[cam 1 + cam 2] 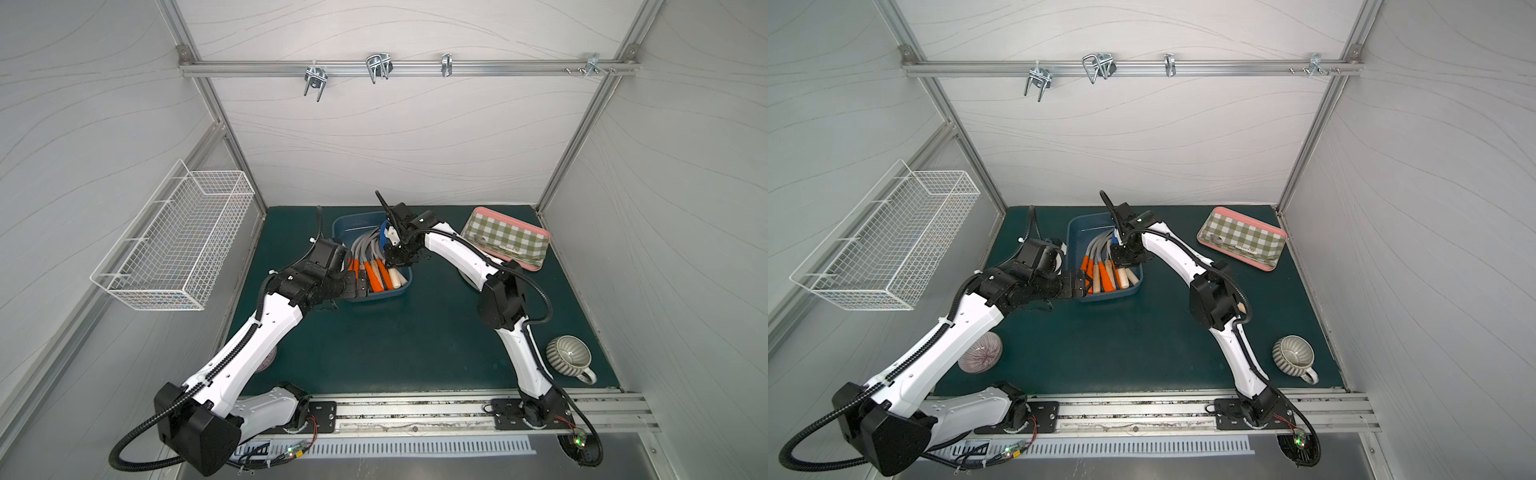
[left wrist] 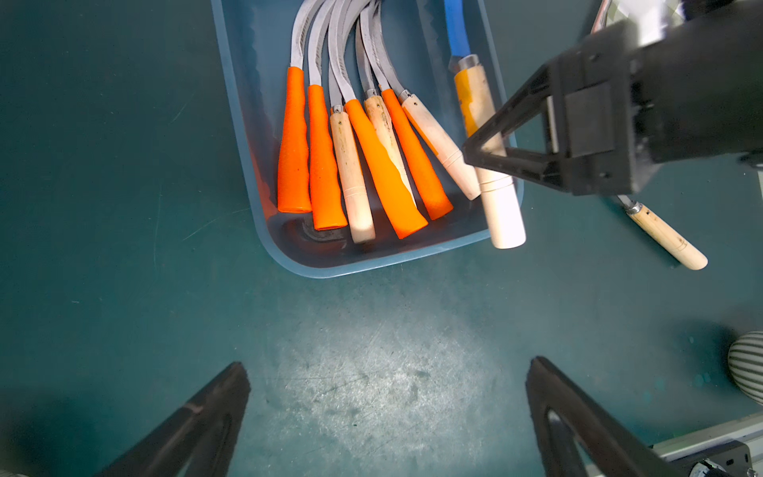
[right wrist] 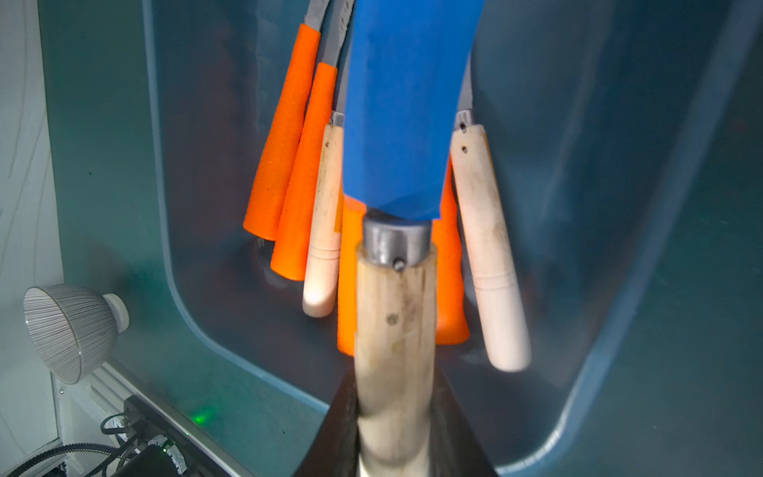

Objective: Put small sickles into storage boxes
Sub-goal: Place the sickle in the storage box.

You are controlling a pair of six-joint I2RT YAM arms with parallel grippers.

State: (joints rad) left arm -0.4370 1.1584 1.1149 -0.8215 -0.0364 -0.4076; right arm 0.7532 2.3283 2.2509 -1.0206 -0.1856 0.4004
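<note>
My right gripper should keep holding the blue-bladed sickle [image 2: 475, 95] and first lower it about 6 cm and move about 1 cm outward, then let go. The sickle's handle end is across the box's front rim, and it would drop from too high if I opened now.
The dark blue storage box [image 1: 345, 224] [image 1: 1077, 232] [image 2: 247, 165] [image 3: 173, 247] sits at the back middle of the green mat. Several small sickles [image 1: 374, 276] [image 2: 371, 157] [image 3: 297, 165] lie in it side by side, with orange or pale wood handles. My right gripper [image 1: 392, 259] [image 1: 1125, 259] [image 2: 470, 150] [image 3: 394, 396] is shut on the wood handle of the blue-bladed sickle [image 2: 475, 95] [image 3: 396, 124], over the box's right side. My left gripper [image 1: 359, 286] [image 1: 1081, 286] [image 2: 388, 367] stands open and empty at the box's front left corner. Another wood-handled sickle [image 2: 664, 237] lies on the mat beyond the right gripper.
A white wire basket [image 1: 178, 245] hangs on the left wall. A green-checked tray [image 1: 507, 239] lies at the back right. A ribbed cup [image 1: 567, 357] stands front right and a striped bowl [image 1: 980, 353] front left under the left arm. Metal hooks [image 1: 378, 66] hang overhead.
</note>
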